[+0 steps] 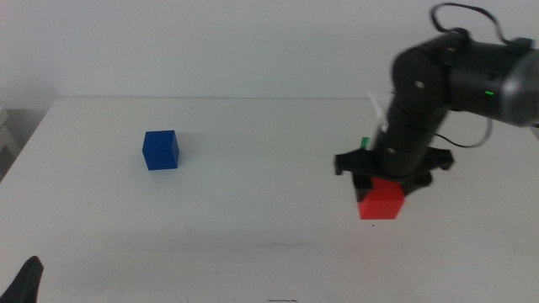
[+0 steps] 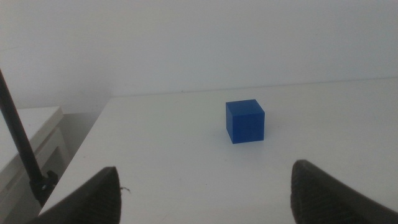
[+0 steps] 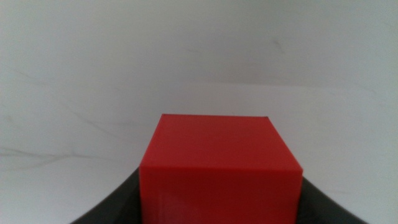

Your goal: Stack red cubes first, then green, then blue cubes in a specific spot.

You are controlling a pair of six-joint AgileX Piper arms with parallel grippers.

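In the middle view the red cube (image 1: pixel 381 202) hangs aside from the table's scratch marks. My right gripper should move the red cube about 14 cm across, toward those marks, and lower it about 6 cm before opening.
The red cube (image 1: pixel 381 202) sits between the dark jaws of my right gripper (image 1: pixel 385 187) at the right of the table. In the right wrist view the red cube (image 3: pixel 221 165) fills the space between the jaws of the right gripper (image 3: pixel 221 208), which press on both its sides. Whether it rests on the tabletop I cannot tell. Only a sliver of the green cube (image 1: pixel 365 143) shows behind the right arm. The blue cube (image 1: pixel 160 150) stands alone at the left, also in the left wrist view as the blue cube (image 2: pixel 244 121). My left gripper (image 2: pixel 205 193) waits open near the front left corner (image 1: pixel 25 282).
The white tabletop (image 1: pixel 261 194) stretches between the blue cube and the right arm. A table edge and a black pole (image 2: pixel 22 143) show at one side of the left wrist view.
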